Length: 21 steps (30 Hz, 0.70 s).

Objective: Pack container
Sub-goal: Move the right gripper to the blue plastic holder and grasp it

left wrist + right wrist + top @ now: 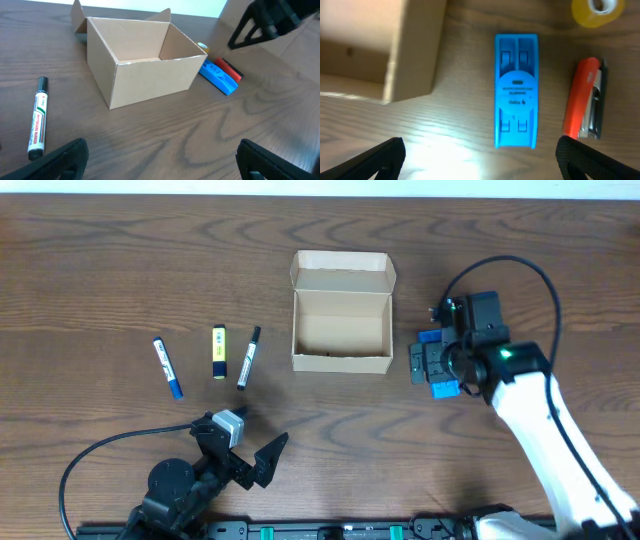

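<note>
The blue plastic block (516, 90) has a round middle that is narrow across. My right gripper should grab it there next, across its narrow width, and leave both ends free to pack it into the box.
The container (340, 358) is a tan cardboard box, open and empty, with its flap lid folded back; it also shows in the left wrist view (150, 77) and at the edge of the right wrist view (415, 50). My right gripper (432, 363) hangs open just right of the box, above a blue plastic block (516, 90); its jaws (480, 160) hold nothing. My left gripper (245, 438) is open and empty near the front edge, its jaws (160, 160) facing the box. A black marker (38, 117) lies in front of it.
A blue marker (167, 367), a yellow highlighter (218, 352) and the black marker (248, 357) lie left of the box. An orange-red stapler-like item (584, 97) and a yellow tape roll (598, 11) lie beside the blue block. A cable (500, 265) loops over the right arm.
</note>
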{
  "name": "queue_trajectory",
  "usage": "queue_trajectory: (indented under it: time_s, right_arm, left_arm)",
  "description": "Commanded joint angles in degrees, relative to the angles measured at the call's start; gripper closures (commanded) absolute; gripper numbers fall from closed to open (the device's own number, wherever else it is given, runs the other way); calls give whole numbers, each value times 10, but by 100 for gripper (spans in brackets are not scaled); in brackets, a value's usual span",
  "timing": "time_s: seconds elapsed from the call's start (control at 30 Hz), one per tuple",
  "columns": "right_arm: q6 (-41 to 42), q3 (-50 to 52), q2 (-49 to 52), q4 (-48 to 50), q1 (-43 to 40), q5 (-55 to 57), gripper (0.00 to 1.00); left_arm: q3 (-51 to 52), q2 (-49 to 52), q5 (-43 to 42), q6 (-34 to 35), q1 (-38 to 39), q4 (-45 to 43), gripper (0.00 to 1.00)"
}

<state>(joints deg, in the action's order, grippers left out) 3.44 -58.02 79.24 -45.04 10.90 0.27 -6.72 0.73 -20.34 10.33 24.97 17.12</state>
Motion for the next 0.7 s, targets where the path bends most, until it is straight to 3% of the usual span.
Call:
queue_trajectory:
  time_s: [0.0,0.67]
  right_arm:
    - [-35,-7,43,18,-20,9,1]
    - [-83,-7,203,120,-65,-5,1]
  left_arm:
    - [14,-5,6,0,3,1,5]
    - [14,-5,6,0,3,1,5]
